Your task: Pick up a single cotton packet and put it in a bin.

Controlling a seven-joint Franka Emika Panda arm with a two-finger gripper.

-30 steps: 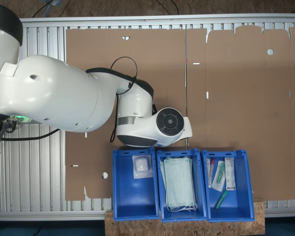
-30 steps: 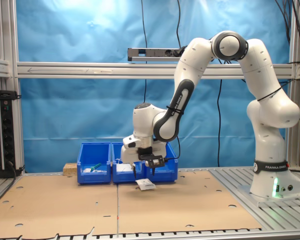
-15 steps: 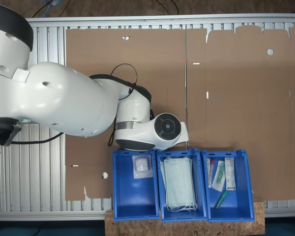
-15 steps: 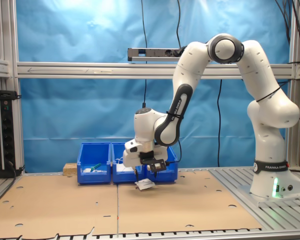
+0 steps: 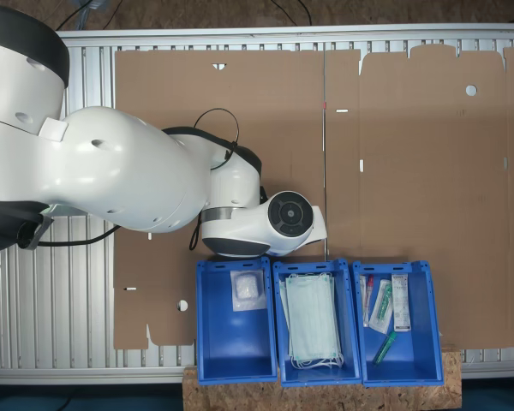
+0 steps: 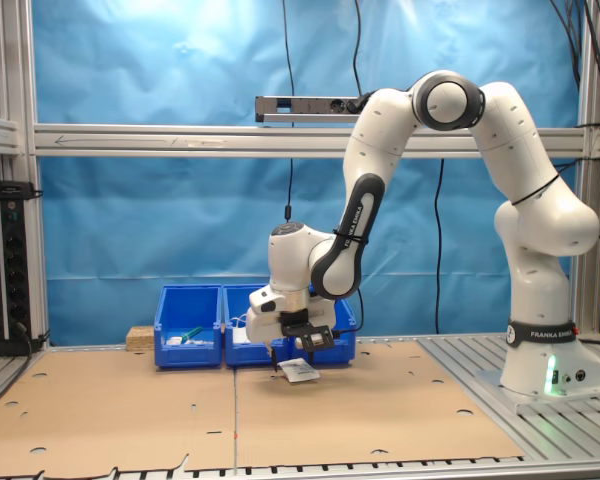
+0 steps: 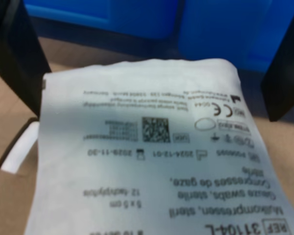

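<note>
The single cotton packet needs to go in its bin, so my gripper should pick it up next by its end with the CE mark.
A white cotton packet with fine black print lies on the cardboard just in front of the blue bins; in the second exterior view this packet sits under the arm's hand. My gripper is open and low over it, with one black finger on each side of the packet. The gripper hangs down from the white wrist. The bin at the first exterior view's left holds another white packet. In the second exterior view that bin shows partly behind the arm.
Two more blue bins stand in the same row: one with pale green face masks and one with syringe packs. Brown cardboard covers the table. The arm's base stands at the second exterior view's right.
The arm has come down, bringing the gripper lower around the packet. The packet has shifted slightly toward the second exterior view's right.
</note>
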